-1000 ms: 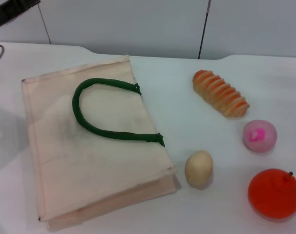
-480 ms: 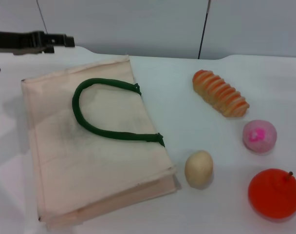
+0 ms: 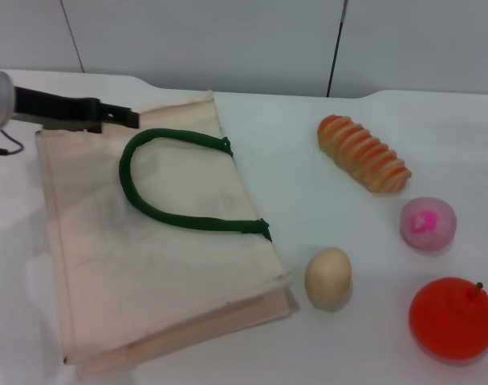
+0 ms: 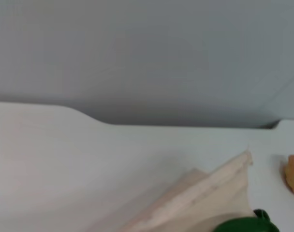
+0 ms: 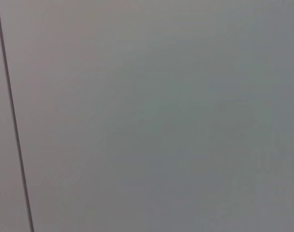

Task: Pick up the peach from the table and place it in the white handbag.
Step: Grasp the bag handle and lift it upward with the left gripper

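My left gripper should lower about 4 cm toward the green handle next, before it closes on the handle. Its fingers hang above the bag's far corner, so closing now would miss.
The peach, small, pale pink with a magenta blotch, sits on the white table at the right. The white handbag lies flat at the left, its dark green handle on top. The bag's far corner and a bit of the handle show in the left wrist view. My left gripper reaches in from the left, above the bag's far left corner, far from the peach. My right gripper is out of view; its wrist camera shows only a grey wall.
A striped orange bread loaf lies at the back right. A beige potato sits by the bag's near right corner. An orange-red round fruit with a stem is at the front right. The grey wall stands behind the table.
My left arm has come in from the upper left, lower and farther right, now over the bag's far left corner. The objects have not moved.
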`<state>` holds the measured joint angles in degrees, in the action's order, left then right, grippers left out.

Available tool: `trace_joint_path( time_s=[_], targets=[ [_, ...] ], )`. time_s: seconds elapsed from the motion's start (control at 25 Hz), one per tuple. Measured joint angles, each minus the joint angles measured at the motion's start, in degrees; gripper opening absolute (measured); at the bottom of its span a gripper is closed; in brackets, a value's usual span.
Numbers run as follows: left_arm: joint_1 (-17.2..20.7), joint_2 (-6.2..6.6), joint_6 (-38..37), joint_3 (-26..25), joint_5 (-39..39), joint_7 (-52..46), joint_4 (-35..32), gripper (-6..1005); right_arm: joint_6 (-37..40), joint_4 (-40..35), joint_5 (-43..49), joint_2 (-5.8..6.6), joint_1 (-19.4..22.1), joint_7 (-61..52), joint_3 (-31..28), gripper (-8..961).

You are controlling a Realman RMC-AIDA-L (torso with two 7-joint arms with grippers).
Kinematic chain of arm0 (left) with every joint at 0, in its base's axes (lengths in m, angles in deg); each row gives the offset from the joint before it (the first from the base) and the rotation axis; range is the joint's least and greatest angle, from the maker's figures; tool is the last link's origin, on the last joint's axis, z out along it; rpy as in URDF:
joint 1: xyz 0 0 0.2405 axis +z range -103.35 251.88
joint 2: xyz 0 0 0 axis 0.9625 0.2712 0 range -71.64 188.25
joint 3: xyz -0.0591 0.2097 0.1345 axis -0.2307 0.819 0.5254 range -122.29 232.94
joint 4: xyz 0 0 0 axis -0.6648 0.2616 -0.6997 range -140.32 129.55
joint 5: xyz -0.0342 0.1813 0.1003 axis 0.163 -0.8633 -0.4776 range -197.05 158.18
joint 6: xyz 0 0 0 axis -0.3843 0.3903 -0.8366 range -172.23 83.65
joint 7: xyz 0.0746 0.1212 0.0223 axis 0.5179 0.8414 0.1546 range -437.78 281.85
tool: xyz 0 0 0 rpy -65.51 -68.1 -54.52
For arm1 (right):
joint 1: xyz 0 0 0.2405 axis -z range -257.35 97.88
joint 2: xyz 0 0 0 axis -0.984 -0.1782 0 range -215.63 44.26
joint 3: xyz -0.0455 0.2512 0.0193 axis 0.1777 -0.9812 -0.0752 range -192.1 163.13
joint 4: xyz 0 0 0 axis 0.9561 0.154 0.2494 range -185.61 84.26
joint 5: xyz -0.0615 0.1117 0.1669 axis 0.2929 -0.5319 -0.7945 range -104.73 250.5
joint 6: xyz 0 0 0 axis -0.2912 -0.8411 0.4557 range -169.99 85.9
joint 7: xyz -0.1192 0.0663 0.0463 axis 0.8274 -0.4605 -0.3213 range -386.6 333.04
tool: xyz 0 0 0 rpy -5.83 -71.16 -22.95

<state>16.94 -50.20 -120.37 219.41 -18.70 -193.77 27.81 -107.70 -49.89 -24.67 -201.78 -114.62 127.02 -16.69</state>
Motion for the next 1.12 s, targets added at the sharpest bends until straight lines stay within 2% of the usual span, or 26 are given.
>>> trace_joint_path(
  time_s=[0.64,0.92,1.12],
  targets=[
    [-0.3,-0.25,9.9,0.0,-2.4,-0.5,-9.1,866,0.0,0.4,0.0,0.00,-0.4,0.0,0.0,867],
    [-0.2,-0.32,11.7,-0.1,-2.3,-0.6,-10.8,859,0.0,0.4,0.0,0.00,-0.6,0.0,0.0,864],
    [-0.2,-0.55,11.8,-0.1,-2.4,-0.6,-10.9,810,0.0,0.5,0.0,0.00,-0.6,0.0,0.0,862]
  ],
)
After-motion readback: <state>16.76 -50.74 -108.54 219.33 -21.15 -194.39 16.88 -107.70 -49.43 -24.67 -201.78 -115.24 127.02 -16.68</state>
